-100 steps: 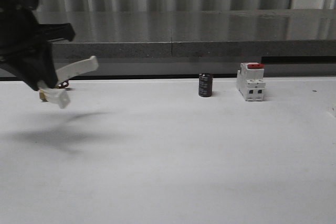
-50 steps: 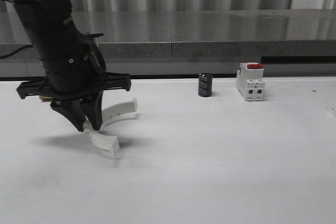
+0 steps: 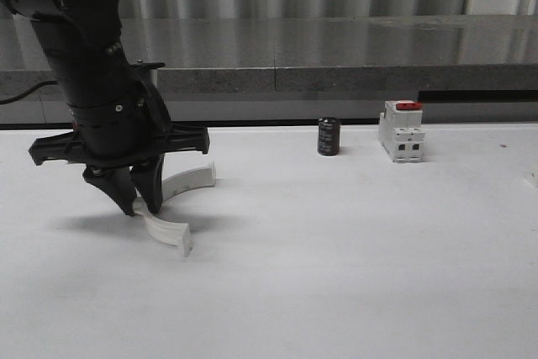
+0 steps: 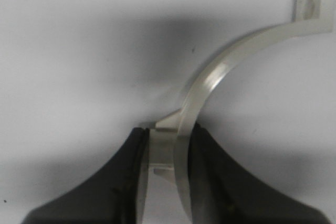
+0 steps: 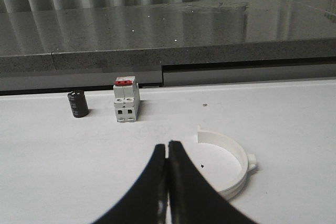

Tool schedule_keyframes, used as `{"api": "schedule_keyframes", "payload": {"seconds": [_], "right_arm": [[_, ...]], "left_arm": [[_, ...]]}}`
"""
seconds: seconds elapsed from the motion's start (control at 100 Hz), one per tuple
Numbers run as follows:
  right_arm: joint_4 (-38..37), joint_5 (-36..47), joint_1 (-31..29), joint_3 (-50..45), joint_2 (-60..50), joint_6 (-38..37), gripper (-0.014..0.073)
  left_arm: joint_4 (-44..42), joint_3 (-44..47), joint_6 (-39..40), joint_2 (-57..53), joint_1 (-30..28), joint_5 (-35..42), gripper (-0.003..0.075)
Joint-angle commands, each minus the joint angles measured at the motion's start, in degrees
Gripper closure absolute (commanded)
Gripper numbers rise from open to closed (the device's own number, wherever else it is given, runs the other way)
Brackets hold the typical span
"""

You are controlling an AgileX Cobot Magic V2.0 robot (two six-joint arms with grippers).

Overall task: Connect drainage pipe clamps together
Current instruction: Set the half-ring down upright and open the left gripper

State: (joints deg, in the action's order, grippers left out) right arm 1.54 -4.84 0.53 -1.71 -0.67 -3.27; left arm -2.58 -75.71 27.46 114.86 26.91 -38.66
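Note:
The clamp's lower end is resting on the white table. My left gripper can let go of the clamp now, and the clamp would lie flat.
One drainage pipe clamp [image 3: 171, 231], a white plastic half-ring, is pinched near its middle by my left gripper [image 3: 140, 205], low over the left side of the white table. Its two ends stick out to the right of the fingers, and the lower end is at or just above the table. In the left wrist view the clamp [image 4: 210, 77] curves away from the gripper [image 4: 168, 148], with its side lug held between the black fingers [image 4: 123, 182]. The other clamp [image 5: 233, 166] lies flat on the table just beside my right gripper [image 5: 167, 145], which is shut on nothing.
A black cylinder [image 3: 329, 136] and a white block with a red top [image 3: 401, 130] stand at the back of the table, both also seen from the right wrist as the cylinder [image 5: 78, 104] and the block [image 5: 126, 103]. A grey ledge [image 3: 336, 77] runs behind the table.
My left arm has swung from the far left toward the table's middle and down, carrying the clamp. In the last half second it only settled slightly lower.

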Motion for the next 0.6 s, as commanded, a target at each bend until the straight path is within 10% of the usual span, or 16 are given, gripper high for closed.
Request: {"api": "schedule_keyframes", "payload": {"seconds": [0.0,0.26,0.59], "right_arm": [[-0.36,4.04,-0.28,1.20,-1.04,0.81,0.0661],[-0.36,4.04,-0.28,1.20,-1.04,0.81,0.0661],[-0.36,4.04,-0.28,1.20,-1.04,0.81,0.0661]], "left_arm": [[0.35,-1.58,0.73,-1.82,0.46,-0.40,0.0592],[0.35,-3.28,0.39,-2.66,0.46,-2.63,0.0163],[-3.59,-3.38,-3.12,-12.63,0.46,0.14,0.0136]]}}
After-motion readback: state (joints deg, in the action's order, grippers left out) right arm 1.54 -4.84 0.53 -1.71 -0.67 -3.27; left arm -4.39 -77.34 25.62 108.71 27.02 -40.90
